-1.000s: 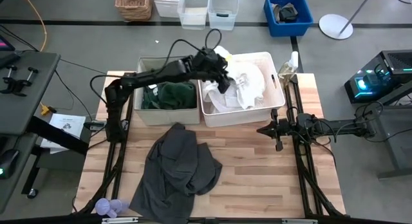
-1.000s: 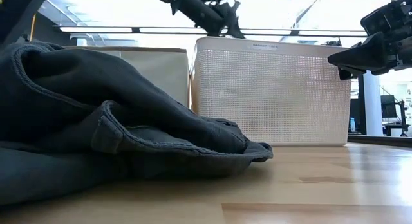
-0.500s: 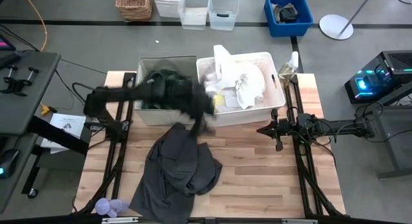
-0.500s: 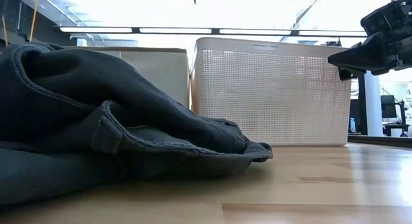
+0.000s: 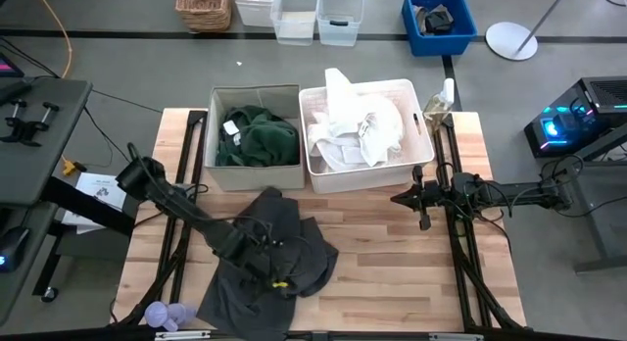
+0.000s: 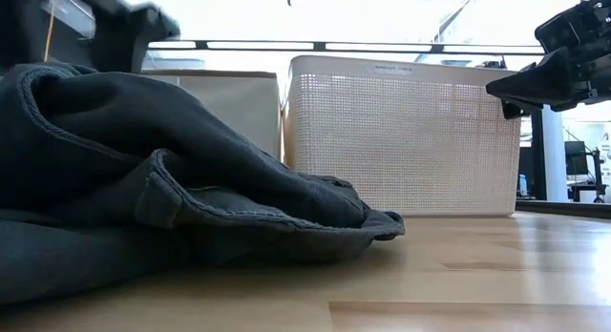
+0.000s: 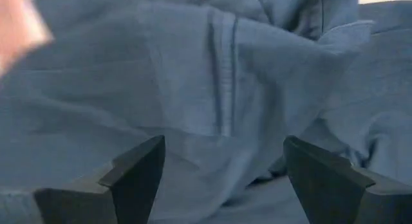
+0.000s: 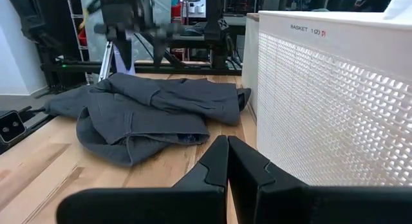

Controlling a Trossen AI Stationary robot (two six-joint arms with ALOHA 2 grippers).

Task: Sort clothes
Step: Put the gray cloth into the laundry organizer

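I will next grip the dark grey garment (image 5: 286, 221) with my left gripper by its bunched fold. I will do this to sort the dark clothes into the beige bin.
A dark grey garment (image 5: 286, 221) lies crumpled on the wooden table (image 5: 392, 272), in front of the bins. It also shows in the low view (image 6: 143, 179) and the right wrist view (image 8: 154, 105). My left gripper (image 5: 274, 270) is open just over its near part, with the cloth (image 7: 212, 89) filling its wrist view between the fingers (image 7: 138, 176). I cannot tell whether the fingers touch the cloth. A dark green top (image 5: 260, 140) lies in the beige bin (image 5: 210, 135). White shirts (image 5: 362, 125) lie in the white basket (image 5: 416, 160). My right gripper (image 5: 407, 196) is shut and empty at the table's right. No plaid shirt shows.
A lavender plastic container (image 5: 167, 316) lies at the table's near left corner. The white basket's wall (image 8: 335, 102) stands close beside my right gripper (image 8: 226, 161). Bare wood lies right of the grey garment. More bins and a wicker basket (image 5: 204, 8) stand on the floor beyond the table.
My left gripper has swung from over the white basket toward the table's near edge and left, and down over the grey garment. The white shirts stay in the basket. The grey garment has not moved.
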